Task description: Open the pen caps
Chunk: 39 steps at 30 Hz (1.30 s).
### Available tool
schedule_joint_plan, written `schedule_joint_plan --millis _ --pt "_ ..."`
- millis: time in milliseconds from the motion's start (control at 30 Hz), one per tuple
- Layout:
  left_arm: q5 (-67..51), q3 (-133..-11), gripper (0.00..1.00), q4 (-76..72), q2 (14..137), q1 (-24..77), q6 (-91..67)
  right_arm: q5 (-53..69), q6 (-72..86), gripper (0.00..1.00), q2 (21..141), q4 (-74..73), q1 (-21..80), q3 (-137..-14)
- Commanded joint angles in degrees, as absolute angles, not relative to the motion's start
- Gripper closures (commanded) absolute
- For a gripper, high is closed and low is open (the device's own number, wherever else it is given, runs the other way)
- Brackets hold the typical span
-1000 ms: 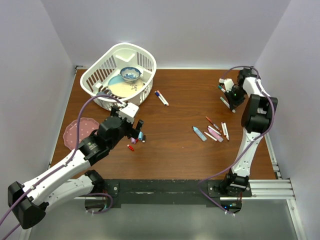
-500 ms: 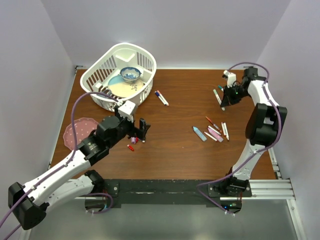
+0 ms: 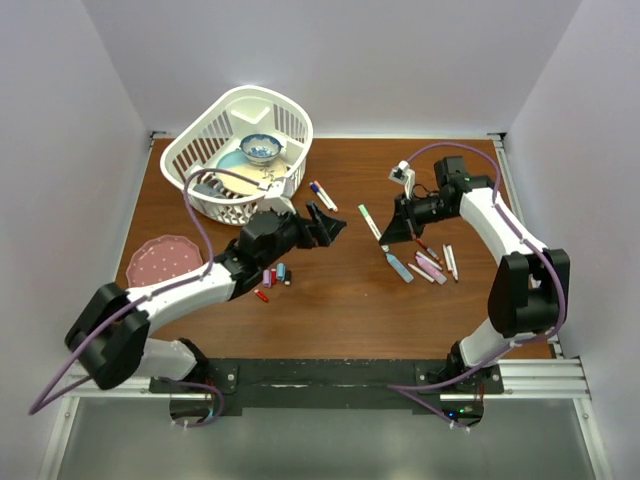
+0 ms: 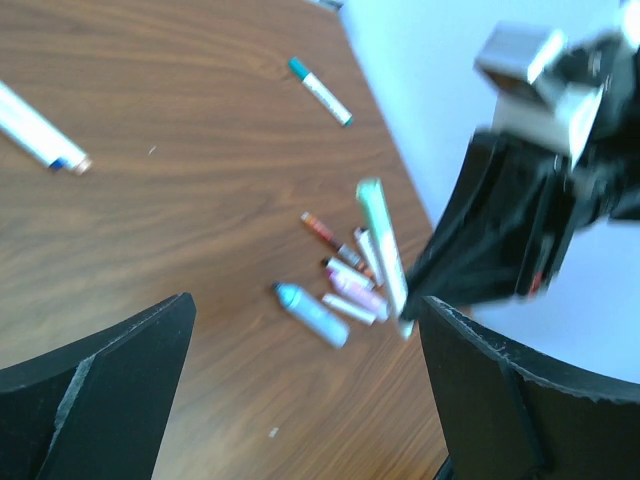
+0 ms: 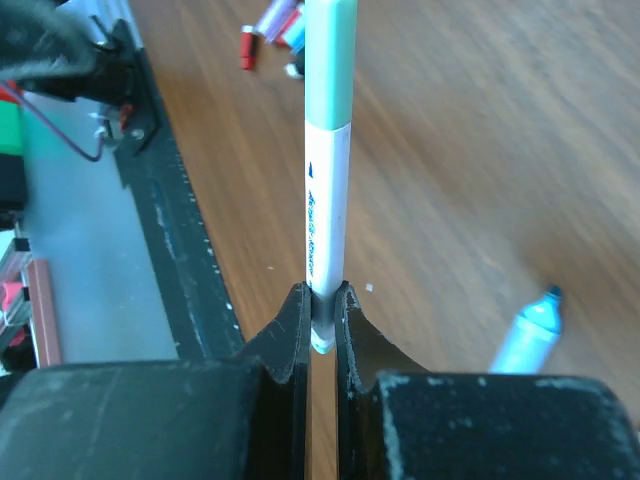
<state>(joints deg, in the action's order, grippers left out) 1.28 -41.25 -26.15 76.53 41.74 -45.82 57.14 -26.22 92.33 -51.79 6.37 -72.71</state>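
Observation:
I will take hold of the green cap point(image 3: 365, 212) point(image 4: 375, 206) with my left gripper and leave the white body to my right gripper. Then the cap can be pulled off.
My right gripper point(image 3: 392, 232) point(image 5: 322, 310) is shut on the bare end of a white pen point(image 3: 370, 224) point(image 5: 325, 200). The pen's green cap point(image 5: 331, 60) points away from the gripper, toward my left gripper point(image 3: 330, 222) point(image 4: 310, 390). The left gripper stands wide open and empty just left of the cap tip. In the left wrist view the held pen point(image 4: 383, 250) hangs ahead between the fingers point(image 4: 100, 390). Loose pen caps point(image 3: 273, 277) point(image 5: 275, 25) lie in front of the left gripper, with a red cap point(image 3: 261, 295) among them. More pens point(image 3: 430, 262) lie below the right gripper.
A white basket point(image 3: 232, 108) with a bowl point(image 3: 261, 149) stands at the back left. A pink plate point(image 3: 162, 261) lies on the left. A blue-tipped pen point(image 3: 322, 195) lies by the basket and a light-blue pen point(image 3: 399, 267) point(image 4: 312, 312) near the middle. A teal-capped pen point(image 4: 320, 90) lies farther back.
The right arm has swung from the back right toward the middle, carrying the green-capped pen. The left gripper has left the loose caps, moved right to meet it and stayed wide open.

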Motion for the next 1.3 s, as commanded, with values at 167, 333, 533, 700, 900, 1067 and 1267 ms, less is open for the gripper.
schedule_joint_plan --millis 167,333,533,700,900,1067,1267 --pt "2.8 -51.0 0.04 -33.6 85.3 42.0 -51.7 62.6 -27.5 1.00 88.9 -51.0 8.3 -70.7" --pt "5.1 -53.9 0.12 -29.8 87.8 43.1 -52.6 62.8 -27.5 1.00 88.8 -50.6 9.1 -70.4" --pt "4.8 -56.6 0.23 -26.5 90.3 44.0 -53.0 62.0 -27.2 1.00 88.9 -49.9 10.5 -70.1" --pt "3.6 -58.4 0.42 -24.6 92.1 45.0 -52.7 60.4 -26.1 1.00 89.0 -48.3 11.5 -69.4" --pt "1.2 -59.2 0.81 -24.3 92.9 45.0 -53.4 59.1 -25.2 1.00 89.1 -46.8 11.9 -68.9" --pt "-1.8 -58.8 1.00 -26.5 92.6 45.0 -53.4 58.8 -24.3 0.98 88.5 -44.8 12.0 -67.9" --pt "-12.0 -57.7 1.00 -35.1 94.7 45.0 -51.2 66.7 -21.9 0.41 87.1 -41.1 12.0 -65.6"
